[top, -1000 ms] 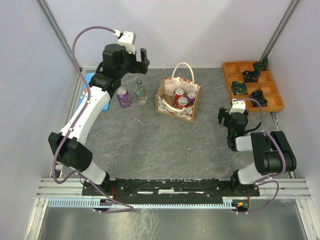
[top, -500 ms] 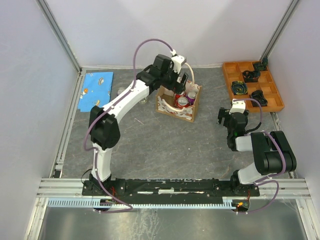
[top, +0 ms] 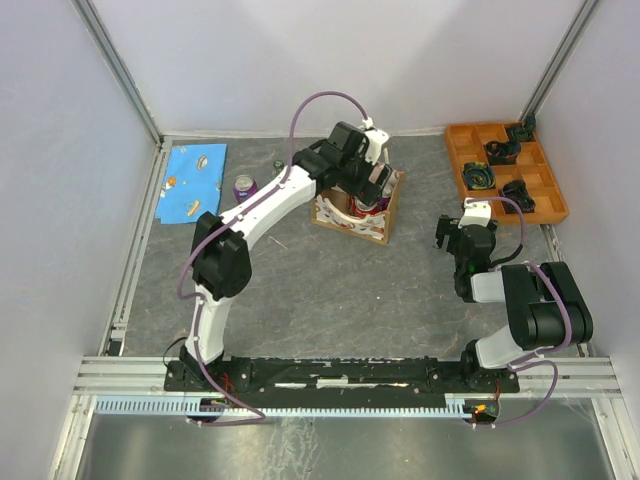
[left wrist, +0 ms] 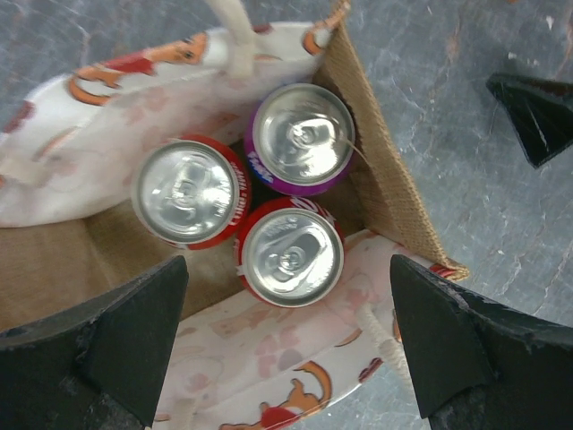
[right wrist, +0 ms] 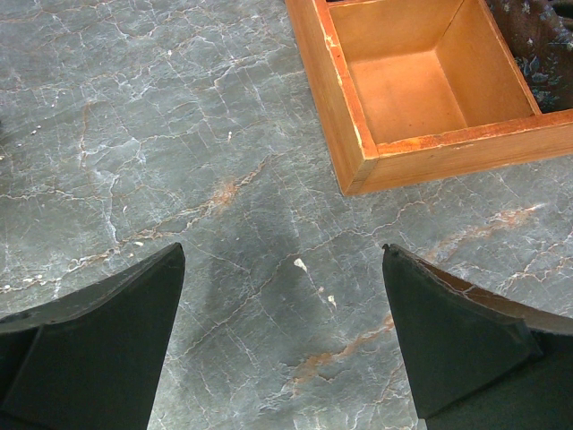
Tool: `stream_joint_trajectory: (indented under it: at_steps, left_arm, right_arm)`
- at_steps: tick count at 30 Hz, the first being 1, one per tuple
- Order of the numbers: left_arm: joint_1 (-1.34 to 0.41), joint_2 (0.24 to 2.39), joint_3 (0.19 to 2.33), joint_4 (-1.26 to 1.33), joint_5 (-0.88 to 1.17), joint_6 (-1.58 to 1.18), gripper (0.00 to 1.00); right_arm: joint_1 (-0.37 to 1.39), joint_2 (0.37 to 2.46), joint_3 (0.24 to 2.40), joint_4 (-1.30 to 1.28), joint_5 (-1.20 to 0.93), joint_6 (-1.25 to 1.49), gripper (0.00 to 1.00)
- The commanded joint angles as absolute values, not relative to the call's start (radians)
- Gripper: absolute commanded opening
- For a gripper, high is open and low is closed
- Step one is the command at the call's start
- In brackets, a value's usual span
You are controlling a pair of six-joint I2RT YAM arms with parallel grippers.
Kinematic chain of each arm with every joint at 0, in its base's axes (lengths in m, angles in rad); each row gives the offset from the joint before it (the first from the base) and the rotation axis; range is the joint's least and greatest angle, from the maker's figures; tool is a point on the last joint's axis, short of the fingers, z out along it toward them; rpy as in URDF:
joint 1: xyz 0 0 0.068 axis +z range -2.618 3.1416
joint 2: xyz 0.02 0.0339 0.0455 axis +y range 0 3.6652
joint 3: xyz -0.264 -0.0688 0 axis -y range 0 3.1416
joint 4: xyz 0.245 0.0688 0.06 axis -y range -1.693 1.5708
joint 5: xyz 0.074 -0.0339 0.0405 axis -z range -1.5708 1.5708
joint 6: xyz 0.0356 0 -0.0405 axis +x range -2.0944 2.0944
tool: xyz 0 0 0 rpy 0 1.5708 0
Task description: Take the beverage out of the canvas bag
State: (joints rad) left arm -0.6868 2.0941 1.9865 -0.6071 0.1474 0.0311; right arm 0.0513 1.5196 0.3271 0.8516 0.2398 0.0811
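Observation:
The left gripper needs to take the nearer red can by its top end (left wrist: 293,256) next, so that the can's base stays free to stand on the tabletop.
The canvas bag (top: 349,220) stands at the back middle of the table, and its printed wall shows in the left wrist view (left wrist: 269,358). Inside it stand three cans: a purple can (left wrist: 302,134), a red can (left wrist: 188,191) and another red can (left wrist: 289,251). My left gripper (top: 371,186) hangs right above the bag's mouth, open and empty; in the left wrist view (left wrist: 288,262) its jaws straddle the nearer red can. My right gripper (top: 455,240) is open and empty over bare table to the right, as the right wrist view (right wrist: 283,249) shows.
A purple can (top: 244,187) stands on the table left of the bag, near a blue mat (top: 192,180). An orange compartment tray (top: 505,170) with dark items sits at the back right; its corner shows in the right wrist view (right wrist: 358,134).
My left arm has swung from the back left, near the purple can and a bottle, to over the bag and come down closer to the cans. The right arm has not moved.

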Motion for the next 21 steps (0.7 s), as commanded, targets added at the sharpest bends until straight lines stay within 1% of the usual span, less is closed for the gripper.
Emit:
stream_joint_trajectory:
  at_steps: [1,13,21]
  left_arm:
    - [-0.730,2.126,2.020,-0.655,0.097,0.031,0.99]
    - [-0.745,2.160,2.030,-0.688,0.006,-0.048,0.99]
    - [-0.745,2.184,2.034,-0.696,0.008,-0.073,1.00]
  right_arm:
    - [0.049,1.510,0.357,0.877,0.235,0.079,0.99]
    - [0.049,1.510,0.357,0.877,0.235,0.081,0.99]
    - [0.049,1.511,0.357,0.877,0.235,0.081,0.99]
